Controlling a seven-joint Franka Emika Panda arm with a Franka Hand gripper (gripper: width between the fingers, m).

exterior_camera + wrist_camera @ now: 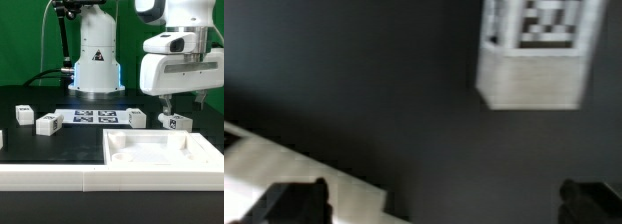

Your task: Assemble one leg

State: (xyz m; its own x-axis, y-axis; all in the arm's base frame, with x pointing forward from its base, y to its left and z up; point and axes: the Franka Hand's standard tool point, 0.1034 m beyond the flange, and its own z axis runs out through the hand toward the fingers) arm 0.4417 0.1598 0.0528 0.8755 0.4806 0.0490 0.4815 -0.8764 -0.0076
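The leg has to stand on the white panel point(160, 152), so my gripper will next grab it by its tagged end point(174, 123).
A leg point(173, 121), a small white block with a black-and-white tag, lies on the black table at the exterior view's right, just behind the wide white panel point(160, 152). My gripper point(185, 102) hangs open right above and beside it, holding nothing. In the wrist view the same leg point(534, 50) lies ahead of the open gripper point(446, 200), whose dark fingertips point(295, 205) stand far apart. Other legs lie at the left point(48, 123), point(24, 113) and middle point(137, 117).
The marker board point(95, 116) lies flat mid-table. The robot base point(96, 60) stands behind it. A long white rail point(60, 178) runs along the front edge; a corner of the white panel shows in the wrist view point(278, 165).
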